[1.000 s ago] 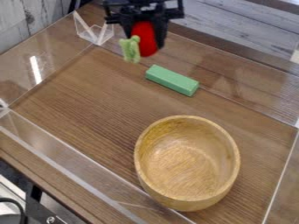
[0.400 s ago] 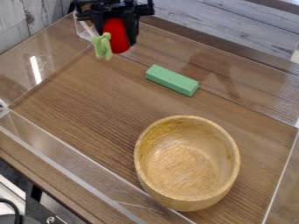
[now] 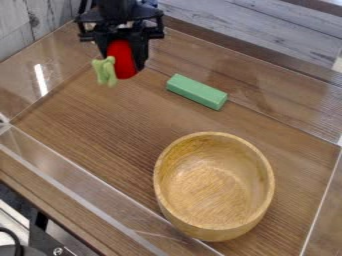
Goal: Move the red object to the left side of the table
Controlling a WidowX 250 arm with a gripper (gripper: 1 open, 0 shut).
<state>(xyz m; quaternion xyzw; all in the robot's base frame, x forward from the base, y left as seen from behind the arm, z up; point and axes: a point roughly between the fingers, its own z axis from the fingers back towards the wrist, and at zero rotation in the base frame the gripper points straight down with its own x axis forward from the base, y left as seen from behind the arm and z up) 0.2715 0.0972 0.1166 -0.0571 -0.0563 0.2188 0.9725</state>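
The red object's lower edge [image 3: 124, 74] is still above the brown table, so it's too early to let go. My gripper must keep holding the object and should first lower it about 9 cm and move it about 6 cm toward the left side of the table.
The red object [image 3: 124, 58] is a small rounded red toy fruit with a green leafy end [image 3: 103, 70] sticking out to its left. It hangs just above the brown wood-grain table [image 3: 107, 120], near the far left part. My black gripper [image 3: 123, 50] points straight down and is shut on the red object, with its fingers on either side of the fruit. The upper part of the fruit is hidden by the gripper.
A flat green rectangular block [image 3: 197, 91] lies right of the gripper. A large wooden bowl [image 3: 214, 184] stands at the front right. Low clear acrylic walls [image 3: 54, 55] border the table on all sides.
The gripper has carried the red object leftward and lower, away from the green block, keeping its hold throughout.
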